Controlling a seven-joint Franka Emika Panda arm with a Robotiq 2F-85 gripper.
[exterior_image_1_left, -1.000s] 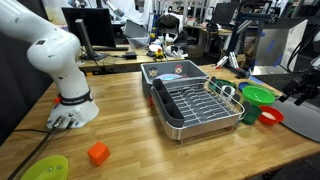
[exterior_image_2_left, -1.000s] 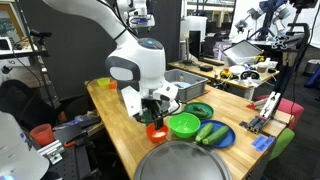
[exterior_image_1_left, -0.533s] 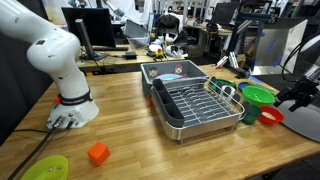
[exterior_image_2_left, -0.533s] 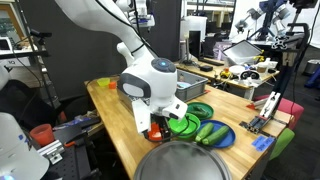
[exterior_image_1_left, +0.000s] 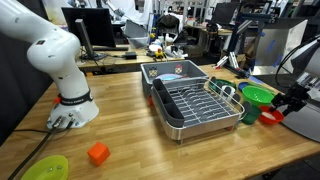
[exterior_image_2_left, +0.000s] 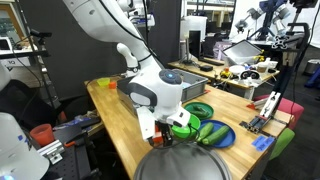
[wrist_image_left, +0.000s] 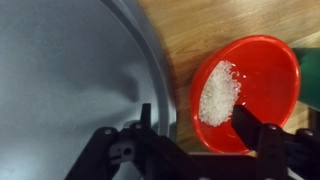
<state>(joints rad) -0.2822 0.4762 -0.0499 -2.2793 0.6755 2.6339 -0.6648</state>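
The gripper's two fingers reach down to the red bowl's rim (wrist_image_left: 194, 104), one inside and one outside, by the grey dish, so the gripper is ready to close on that rim.
A red bowl (wrist_image_left: 250, 90) with a small heap of white grains (wrist_image_left: 218, 92) stands on the wooden table, beside a big grey round dish (wrist_image_left: 70, 80). My gripper (wrist_image_left: 200, 135) hangs right over the bowl's near rim, open. One finger (wrist_image_left: 148, 122) is outside the bowl on the dish side and the other finger (wrist_image_left: 256, 130) is over the bowl's inside. In an exterior view the gripper (exterior_image_1_left: 289, 101) is low at the table's end, just above the red bowl (exterior_image_1_left: 272, 116). In an exterior view the arm's head (exterior_image_2_left: 160, 95) hides the bowl.
A green bowl (exterior_image_1_left: 258, 96) stands next to the red one, with a metal dish rack (exterior_image_1_left: 195, 102) further along. An orange block (exterior_image_1_left: 97, 153) and a green plate (exterior_image_1_left: 45, 168) lie near the robot's base (exterior_image_1_left: 70, 108). A blue plate with cucumbers (exterior_image_2_left: 212, 133) is close by.
The arm has swung down and in toward the red bowl, so the gripper now sits lower and closer to its rim.
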